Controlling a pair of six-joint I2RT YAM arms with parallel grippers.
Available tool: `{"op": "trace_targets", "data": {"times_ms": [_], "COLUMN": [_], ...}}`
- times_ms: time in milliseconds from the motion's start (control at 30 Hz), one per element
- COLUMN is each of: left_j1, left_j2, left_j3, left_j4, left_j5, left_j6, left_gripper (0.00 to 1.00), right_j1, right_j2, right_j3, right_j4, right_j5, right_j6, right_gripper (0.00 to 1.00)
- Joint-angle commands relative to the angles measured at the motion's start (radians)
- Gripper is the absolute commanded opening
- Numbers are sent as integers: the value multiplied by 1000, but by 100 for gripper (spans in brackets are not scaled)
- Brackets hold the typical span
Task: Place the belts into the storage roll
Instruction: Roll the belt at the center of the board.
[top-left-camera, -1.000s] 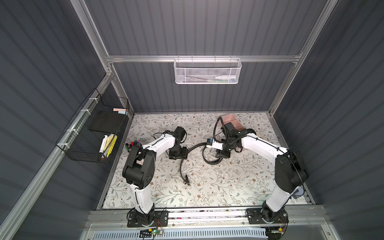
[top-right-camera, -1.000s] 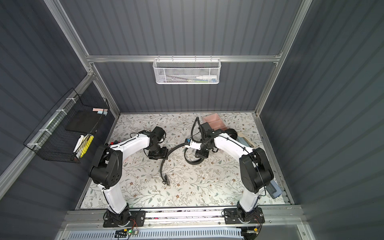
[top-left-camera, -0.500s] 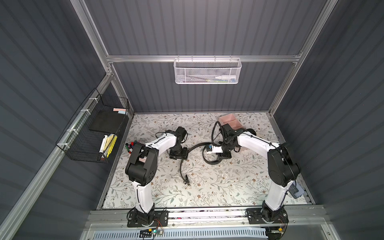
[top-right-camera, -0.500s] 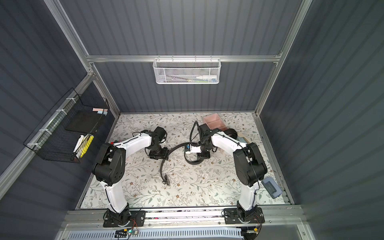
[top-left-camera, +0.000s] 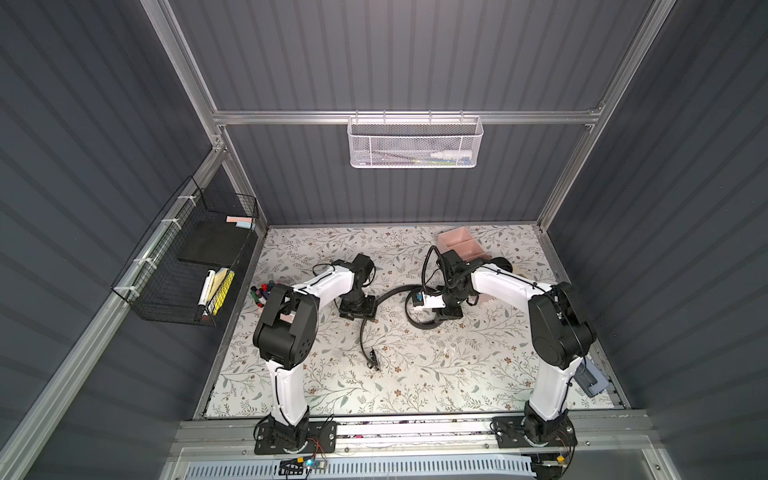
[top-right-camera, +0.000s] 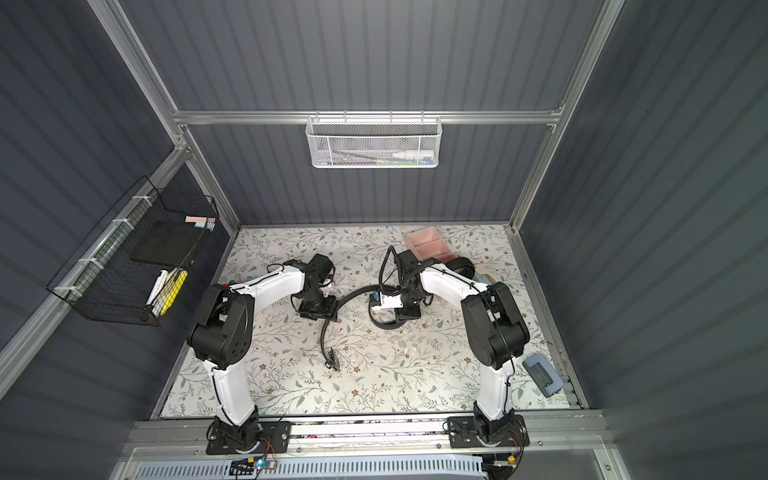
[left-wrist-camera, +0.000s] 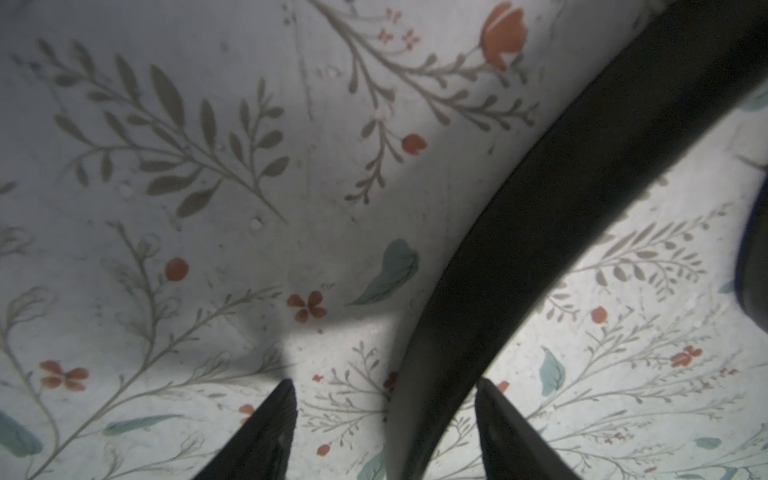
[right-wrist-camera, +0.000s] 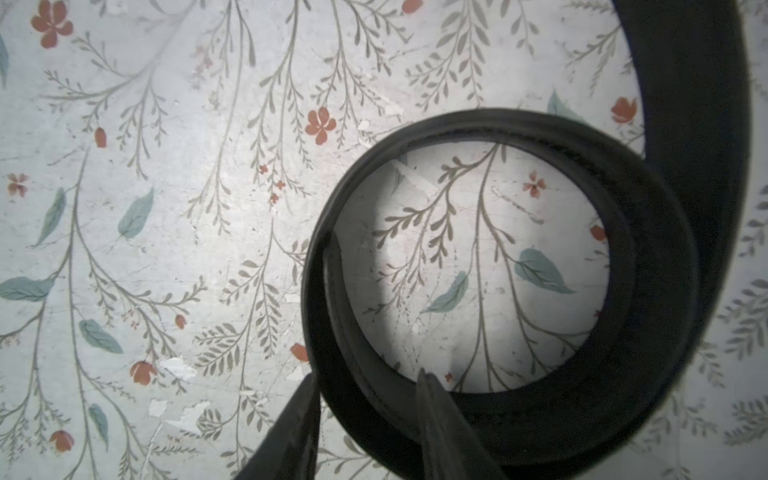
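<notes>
The left gripper grabs the black belt's loose strap between buckle (top-left-camera: 372, 360) and coil next, which leaves the coil free for rolling.
One black belt (top-left-camera: 386, 294) curves across the floral table from its buckle (top-left-camera: 372, 360) to a loose coil (right-wrist-camera: 648, 266). My left gripper (left-wrist-camera: 384, 384) stands open astride the flat strap (left-wrist-camera: 540, 199), with a gap on one side. My right gripper (right-wrist-camera: 366, 376) is part open at the belt's coil wall, one finger outside and one inside the ring. In both top views a second belt (top-right-camera: 464, 264) lies tightly coiled behind my right arm, next to the storage roll (top-left-camera: 457, 240), a pale pink tray at the back right. The arm hides part of the tray.
A cup of markers (top-left-camera: 262, 293) stands by the left edge behind my left arm. A black wire basket (top-left-camera: 187, 266) hangs on the left wall and a white mesh basket (top-left-camera: 415, 141) on the back wall. A blue-grey box (top-right-camera: 542, 374) lies at the right front.
My right arm's elbow has swung a little to the left while its gripper stays at the coil. The left arm and the belt have barely moved.
</notes>
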Motion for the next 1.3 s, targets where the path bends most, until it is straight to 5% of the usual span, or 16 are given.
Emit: {"op": "trace_targets", "data": {"times_ms": [0,400,900,967,1000,1033,1167,1267], "left_j1": [-3,-1,3,7,9,12,42,67], "left_j2": [14,50,75,78,78,78,75,55], "left_j3": [28,33,57,55,53,49,27,-7], "left_j4": [-23,-26,-52,-52,-51,-49,-30,-14], "left_j5": [16,20,21,25,25,29,59,77], "left_j6": [26,31,43,43,43,43,43,22], "left_gripper": [70,67,67,67,66,60,17,7], "right_j1": [9,49,79,83,84,85,86,80], "right_j2": [25,86,88,94,100,108,154,213], "right_j3": [1,16,3,9,17,30,111,199], "right_j4": [-5,28,49,46,42,32,10,19], "right_j5": [12,26,51,43,38,32,49,155], "right_j6": [-21,21,33,41,52,69,258,577], "right_gripper": [41,21,31,25,13,0,0,0]}}
